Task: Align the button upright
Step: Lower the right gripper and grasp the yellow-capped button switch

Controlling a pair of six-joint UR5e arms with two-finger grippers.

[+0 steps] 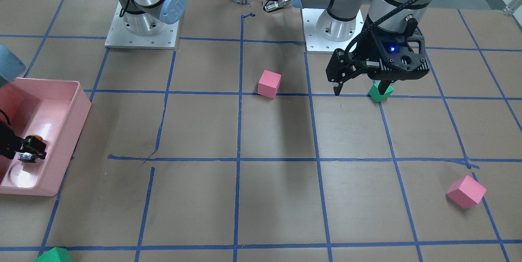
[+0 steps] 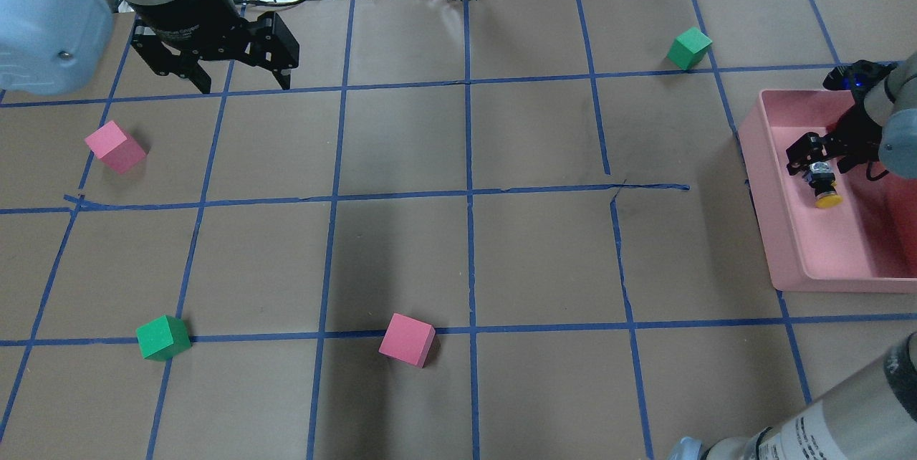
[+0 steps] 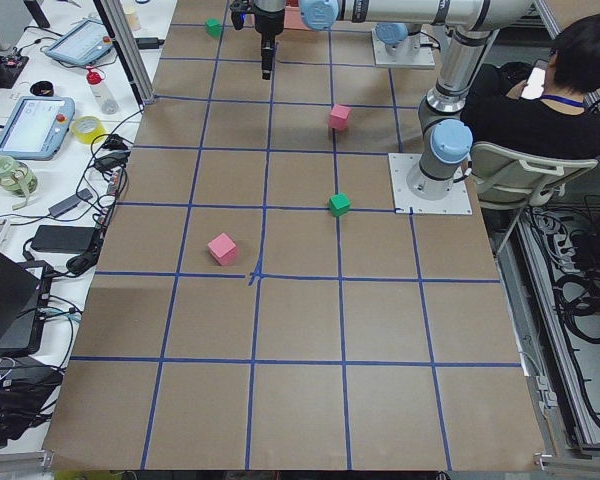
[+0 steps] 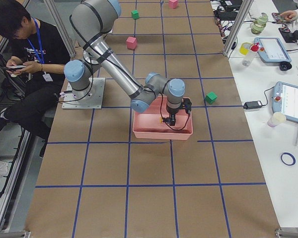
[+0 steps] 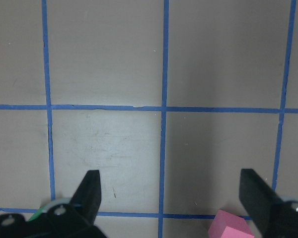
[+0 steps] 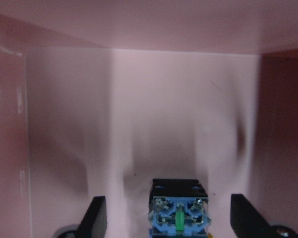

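Note:
My right gripper grabs the button by its black switch body (image 6: 177,188) next, to set it upright.
The button (image 2: 824,188) lies inside the pink bin (image 2: 770,195), not upright: its yellow cap (image 2: 829,198) points toward the robot's side and its terminal base faces my right wrist camera (image 6: 179,215). My right gripper (image 2: 813,166) is low in the bin and open, one finger on each side of the button with a gap on both sides. It also shows in the front view (image 1: 28,149). My left gripper (image 2: 242,80) is open and empty, above the table near a green cube (image 1: 380,92).
Pink cubes (image 2: 114,146) (image 2: 407,339) and green cubes (image 2: 163,337) (image 2: 690,47) are scattered on the taped brown table. The bin's walls (image 6: 139,29) closely surround the right gripper. An operator (image 4: 25,54) sits behind the robot.

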